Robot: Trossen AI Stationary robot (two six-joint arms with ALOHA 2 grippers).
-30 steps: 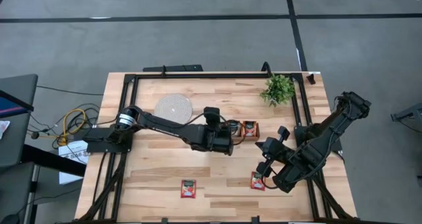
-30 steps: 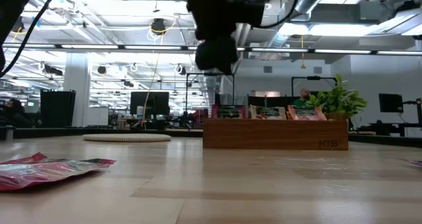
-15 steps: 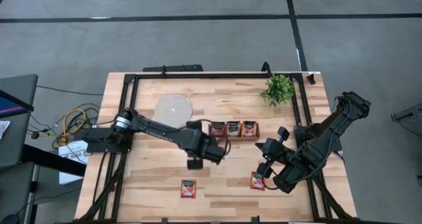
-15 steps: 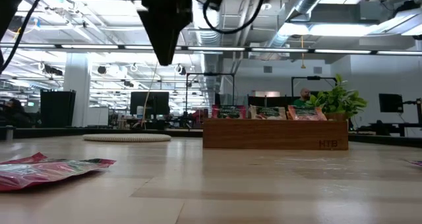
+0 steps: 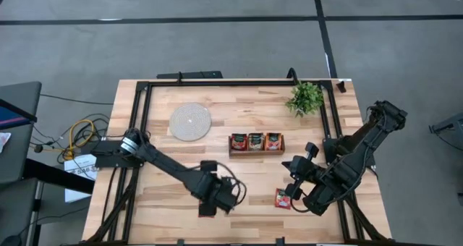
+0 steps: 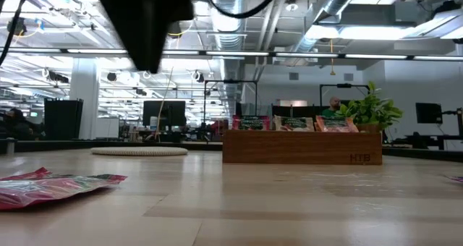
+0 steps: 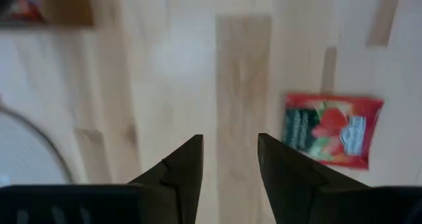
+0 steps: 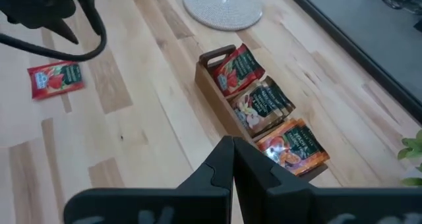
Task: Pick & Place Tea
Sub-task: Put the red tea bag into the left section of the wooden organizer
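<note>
The red sachet should go upright into the wooden tray, so my left gripper should next grab it by its dark green end (image 7: 300,128).
A red sachet (image 7: 333,130) lies flat on the table near its front edge. It also shows in the right wrist view (image 8: 56,79) and the low view (image 6: 58,184). My left gripper (image 7: 229,145) hangs open and empty above the table just beside it, and hides it in the high view (image 5: 210,201). A second red sachet (image 5: 283,197) lies flat next to my right gripper (image 5: 291,187), which is shut (image 8: 232,151) and empty. Red (image 8: 237,69), beige (image 8: 264,102) and orange (image 8: 293,145) sachets stand in the wooden tray (image 5: 256,152).
A round grey-white disc (image 5: 190,120) lies at the far left. A small green plant (image 5: 304,97) stands at the far right. A black frame (image 5: 217,83) runs around the table. Bare wood lies between the tray and the front edge.
My left gripper has gone from beside the tray toward the table's near edge and a little left, and now hangs over the red sachet at the front. Both loose sachets have stayed where they were.
</note>
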